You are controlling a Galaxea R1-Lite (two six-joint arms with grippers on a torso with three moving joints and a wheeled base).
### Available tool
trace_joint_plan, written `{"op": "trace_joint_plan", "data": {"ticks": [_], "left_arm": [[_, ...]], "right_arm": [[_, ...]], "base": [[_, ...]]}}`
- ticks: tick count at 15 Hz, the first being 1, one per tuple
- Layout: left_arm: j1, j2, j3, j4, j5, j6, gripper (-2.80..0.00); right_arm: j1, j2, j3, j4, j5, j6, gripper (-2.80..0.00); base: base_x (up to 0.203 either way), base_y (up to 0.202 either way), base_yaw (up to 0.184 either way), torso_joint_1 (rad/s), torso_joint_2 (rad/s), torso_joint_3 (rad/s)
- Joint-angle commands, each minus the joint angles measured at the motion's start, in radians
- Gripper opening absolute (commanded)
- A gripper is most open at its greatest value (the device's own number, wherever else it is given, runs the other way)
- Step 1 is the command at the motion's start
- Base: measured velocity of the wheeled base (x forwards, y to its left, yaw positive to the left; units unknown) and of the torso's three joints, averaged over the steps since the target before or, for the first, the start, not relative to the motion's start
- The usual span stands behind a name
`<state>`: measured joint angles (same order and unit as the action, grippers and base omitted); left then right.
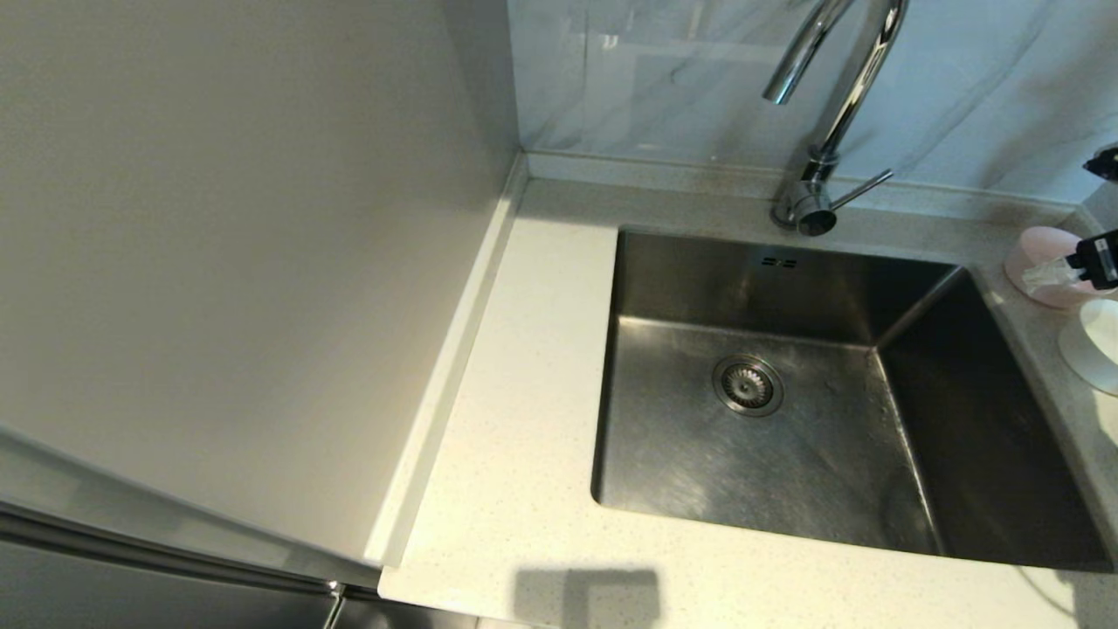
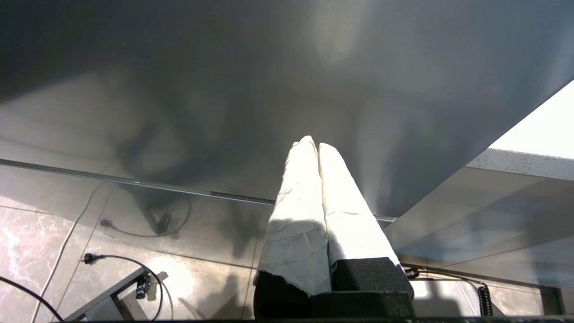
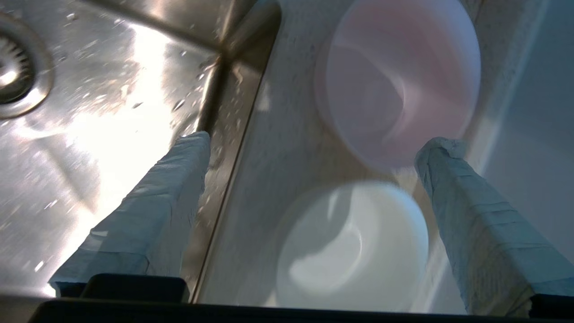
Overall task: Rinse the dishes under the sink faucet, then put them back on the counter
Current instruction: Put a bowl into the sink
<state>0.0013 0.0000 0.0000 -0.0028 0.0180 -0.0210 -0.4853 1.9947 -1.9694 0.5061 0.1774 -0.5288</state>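
Note:
I need to grab the pale pink bowl by its rim with my right gripper next, so I can rinse the bowl under the chrome faucet.
The steel sink is empty, its drain strainer in the middle. The chrome faucet rises behind it, with no water visible from the spout. On the counter right of the sink stand a pale pink bowl and, nearer me, a white bowl. My right gripper hovers open over the pink bowl and the white bowl, holding nothing. One taped finger shows over the pink bowl. The white bowl is in view. My left gripper is shut and empty, parked low.
A tall pale panel walls off the left side of the counter. Marble-look tiles back the faucet, whose side lever points right. Under the left arm are floor tiles and cables.

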Motion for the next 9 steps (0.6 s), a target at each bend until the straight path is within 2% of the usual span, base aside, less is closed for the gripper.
{"op": "trace_joint_plan", "data": {"ticks": [1, 5, 9], "left_arm": [[0.000, -0.003, 0.000, 0.000, 0.000, -0.001, -2.80], [0.000, -0.003, 0.000, 0.000, 0.000, -0.001, -2.80], [0.000, -0.003, 0.000, 0.000, 0.000, -0.001, -2.80]], "right_arm": [[0.015, 0.087, -0.005, -0.061, -0.005, -0.004, 0.00], [0.030, 0.153, -0.010, -0.182, -0.060, -0.004, 0.00], [0.030, 0.179, -0.014, -0.192, -0.076, -0.004, 0.00]], "base": [[0.000, 0.000, 0.000, 0.000, 0.00, 0.000], [0.000, 0.000, 0.000, 0.000, 0.00, 0.000], [0.000, 0.000, 0.000, 0.000, 0.00, 0.000]]}}
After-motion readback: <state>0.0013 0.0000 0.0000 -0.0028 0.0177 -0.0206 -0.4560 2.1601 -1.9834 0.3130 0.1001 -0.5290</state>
